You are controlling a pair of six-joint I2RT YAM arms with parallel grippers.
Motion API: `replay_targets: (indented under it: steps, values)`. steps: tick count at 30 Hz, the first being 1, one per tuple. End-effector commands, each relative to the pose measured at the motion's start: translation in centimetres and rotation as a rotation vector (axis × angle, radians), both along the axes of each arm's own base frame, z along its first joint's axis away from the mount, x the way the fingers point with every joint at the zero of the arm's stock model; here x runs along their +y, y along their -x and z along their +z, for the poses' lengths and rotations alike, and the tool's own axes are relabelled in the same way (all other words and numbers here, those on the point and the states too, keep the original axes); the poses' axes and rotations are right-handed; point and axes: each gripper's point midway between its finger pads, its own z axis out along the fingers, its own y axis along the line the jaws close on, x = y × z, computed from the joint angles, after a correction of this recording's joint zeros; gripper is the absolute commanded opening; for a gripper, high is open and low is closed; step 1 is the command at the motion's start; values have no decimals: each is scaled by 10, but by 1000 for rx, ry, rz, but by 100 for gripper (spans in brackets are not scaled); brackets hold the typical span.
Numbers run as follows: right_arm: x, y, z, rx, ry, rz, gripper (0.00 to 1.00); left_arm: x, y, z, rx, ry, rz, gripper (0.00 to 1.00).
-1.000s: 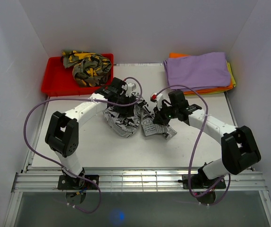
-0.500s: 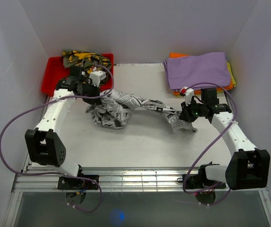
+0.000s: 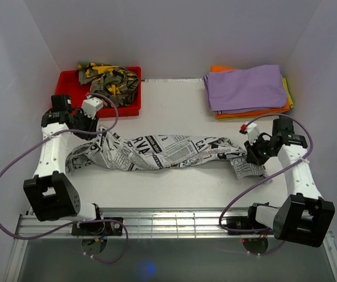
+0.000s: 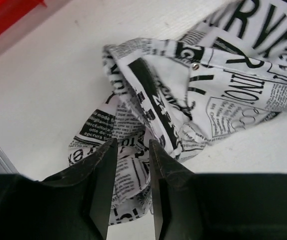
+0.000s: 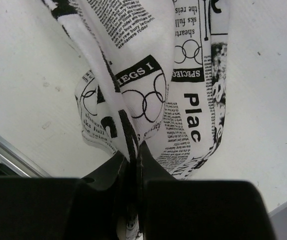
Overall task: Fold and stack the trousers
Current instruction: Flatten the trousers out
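The left gripper next needs to pick up the bunched end opposite the right gripper, so that the trousers (image 3: 162,151) can be stretched out for folding.
The trousers (image 3: 162,151), white with black newspaper print, lie stretched in a long band across the table from left to right. My left gripper (image 3: 92,130) is at their left end. In the left wrist view its jaws (image 4: 132,142) stand a narrow gap apart with nothing held between them, low over the trousers on the table. My right gripper (image 3: 252,154) is at the right end. In the right wrist view it (image 5: 133,150) is shut tight on a fold of the trousers (image 5: 148,75), which hang from it to the table.
A red tray (image 3: 66,106) at the back left holds a crumpled camouflage garment (image 3: 110,79). A stack of folded cloths, purple on top (image 3: 248,87) with orange below (image 3: 250,113), sits at the back right. White walls enclose the table on three sides.
Both grippers have moved apart, left going left and nearer, right going right. The trousers went from a crumpled bundle at the middle to a long stretched band.
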Motion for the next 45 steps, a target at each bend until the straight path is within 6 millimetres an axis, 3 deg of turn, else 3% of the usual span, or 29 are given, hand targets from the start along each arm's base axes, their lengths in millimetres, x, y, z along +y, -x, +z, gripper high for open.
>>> replay_targets:
  steps: [1,2,3,5,6,9,10,13,14,17,21,22,28,29,32,34,37,38,39,41,42,43,45]
  values:
    - [-2,18,-6,11,36,64,8,32,-34,27,-68,66,222,43]
    - [-5,18,-8,12,51,66,8,42,-43,26,-79,73,265,44]
    - [-8,20,-9,13,58,63,8,57,-47,31,-96,72,317,55]
    - [-12,22,-10,16,74,72,8,65,-51,32,-81,114,360,56]
    - [-14,22,-10,17,78,72,8,69,-52,45,-100,142,356,56]
    - [-15,21,-8,5,83,79,8,36,-38,49,-56,253,173,57]
    - [-14,21,-8,5,80,81,8,30,-33,47,-49,264,131,88]
    - [-14,23,-10,15,80,93,8,24,-35,31,-6,306,103,91]
    - [-14,24,-11,19,84,94,8,22,-36,29,17,326,103,98]
    - [-17,24,-13,21,100,99,8,7,-46,20,83,409,70,98]
    - [-21,23,-11,10,122,106,8,-17,-64,-6,112,324,62,98]
    - [-21,22,-10,3,126,109,8,-9,-74,-14,88,250,94,98]
    - [-25,15,-4,-20,148,113,8,-7,-85,-66,149,104,190,98]
    - [-27,13,-4,-26,157,110,8,1,-88,-71,143,57,219,98]
    - [-33,8,-3,-39,181,104,8,1,-88,-78,153,57,229,98]
    - [-35,7,-3,-42,188,102,8,-1,-87,-76,154,64,227,91]
    - [-40,6,-3,-48,199,99,8,-4,-83,-68,146,82,225,72]
    - [-42,7,-4,-47,209,102,8,-4,-82,-65,144,92,238,56]
    - [-44,7,-4,-49,216,98,8,-7,-81,-58,138,129,228,49]
    - [-49,8,-3,-52,236,98,8,-8,-80,-33,93,187,230,33]
    - [-53,8,-1,-64,251,96,8,-6,-79,-20,77,242,244,14]
    - [-56,9,0,-68,258,93,8,-3,-77,-4,45,265,254,5]
    - [-65,11,5,-91,292,85,8,16,-76,23,-2,315,321,0]
